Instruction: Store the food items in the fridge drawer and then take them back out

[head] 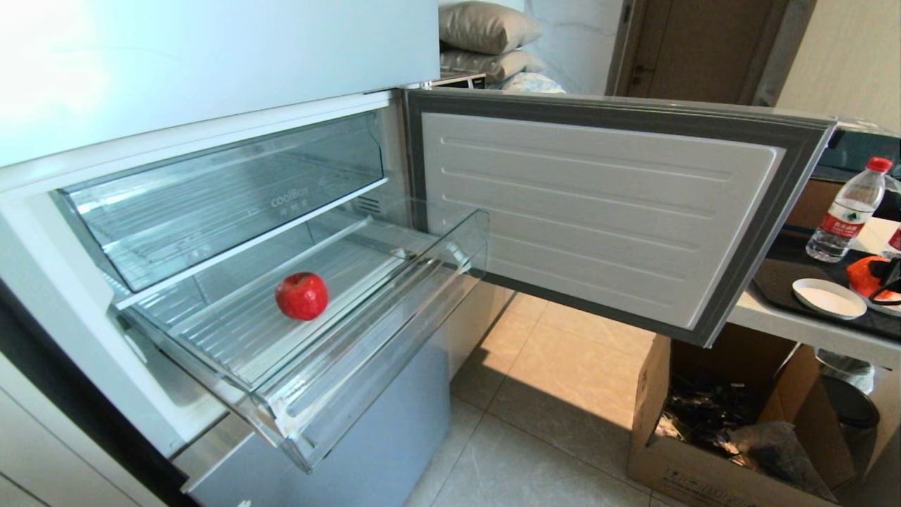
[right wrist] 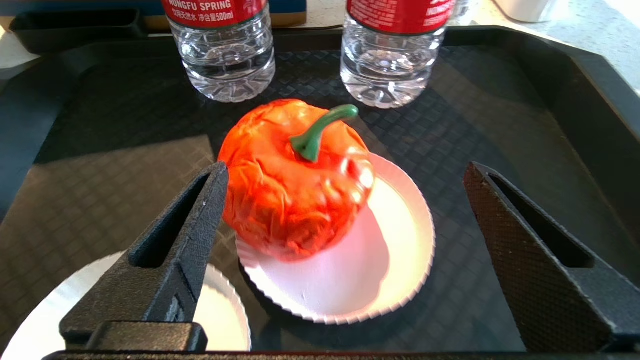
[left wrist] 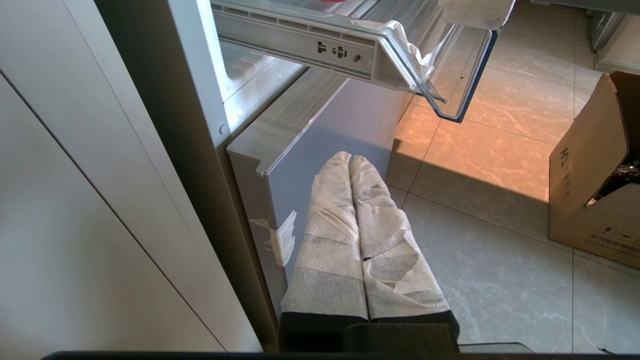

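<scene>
My right gripper's fingers are still above the orange pepper (head: 868, 274) (right wrist: 295, 183) on its white plate and closing now would miss it, so they should go about 4 cm across, toward the pepper, and about 3 cm lower before the gripper closes.
A small round red food item (head: 302, 296) lies on the ribbed floor of the pulled-out clear fridge drawer (head: 366, 352). On the counter to the right, my right gripper (right wrist: 346, 167) is open over a black tray (right wrist: 500, 125). An orange pepper-like piece with a green stem (right wrist: 280, 200) sits on a white paper plate (right wrist: 400, 260), still lower than the fingers and off toward one finger's side. The same orange piece (head: 862, 276) shows at the head view's right edge. My left gripper (left wrist: 350, 159) is shut and empty, parked low beside the fridge's lower door, under the drawer's front (left wrist: 450, 75).
The fridge door (head: 598, 211) stands swung open to the right. Above the drawer is a taller clear drawer (head: 232, 190). Two water bottles (right wrist: 222, 50) (right wrist: 395, 50) stand on the tray behind the pepper, and a second plate (right wrist: 220, 320) lies beside it. A cardboard box (head: 725, 422) sits on the floor.
</scene>
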Motion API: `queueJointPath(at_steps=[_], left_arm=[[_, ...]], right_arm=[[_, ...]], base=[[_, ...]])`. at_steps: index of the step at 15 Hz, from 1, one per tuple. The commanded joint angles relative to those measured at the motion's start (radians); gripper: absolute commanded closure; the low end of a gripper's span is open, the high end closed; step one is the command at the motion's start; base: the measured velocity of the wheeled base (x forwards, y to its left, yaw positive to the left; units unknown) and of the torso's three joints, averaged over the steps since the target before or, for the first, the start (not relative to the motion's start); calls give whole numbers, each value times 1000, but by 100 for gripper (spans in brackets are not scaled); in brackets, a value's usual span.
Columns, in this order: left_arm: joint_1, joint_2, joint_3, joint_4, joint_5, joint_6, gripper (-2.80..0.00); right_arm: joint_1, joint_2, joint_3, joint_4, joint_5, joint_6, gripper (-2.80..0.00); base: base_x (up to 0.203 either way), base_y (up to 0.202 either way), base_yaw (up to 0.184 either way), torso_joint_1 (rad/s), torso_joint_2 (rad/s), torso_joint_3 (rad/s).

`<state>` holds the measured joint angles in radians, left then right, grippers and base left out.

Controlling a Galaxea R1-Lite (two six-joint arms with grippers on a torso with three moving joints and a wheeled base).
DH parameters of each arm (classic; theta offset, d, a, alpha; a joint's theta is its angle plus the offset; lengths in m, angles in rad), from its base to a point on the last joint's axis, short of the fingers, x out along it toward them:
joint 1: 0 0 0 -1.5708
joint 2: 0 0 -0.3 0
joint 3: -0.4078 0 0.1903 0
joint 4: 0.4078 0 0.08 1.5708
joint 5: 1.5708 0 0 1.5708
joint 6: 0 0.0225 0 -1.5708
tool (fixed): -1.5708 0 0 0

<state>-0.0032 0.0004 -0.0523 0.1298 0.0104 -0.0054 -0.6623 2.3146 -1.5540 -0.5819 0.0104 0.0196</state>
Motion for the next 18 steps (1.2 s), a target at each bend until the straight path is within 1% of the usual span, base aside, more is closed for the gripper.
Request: queueJointPath(at_steps=[1, 7, 15, 18], left_arm=[[0, 0, 0, 1, 0, -1, 0], [0, 0, 0, 1, 0, -1, 0], [0, 0, 0, 1, 0, -1, 0], [0, 0, 0, 1, 0, -1, 0]], right_arm=[[-5, 35, -29, -5, 0, 3, -280], [-3, 118, -145, -3, 10, 9, -280], [12, 157, -190, -3, 31, 12, -280], [12, 161, -210, -3, 60, 16, -280]], base=[[0, 0, 0, 0, 0, 0], [0, 0, 0, 0, 0, 0], [0, 0, 0, 0, 0, 0], [0, 0, 0, 0, 0, 0]])
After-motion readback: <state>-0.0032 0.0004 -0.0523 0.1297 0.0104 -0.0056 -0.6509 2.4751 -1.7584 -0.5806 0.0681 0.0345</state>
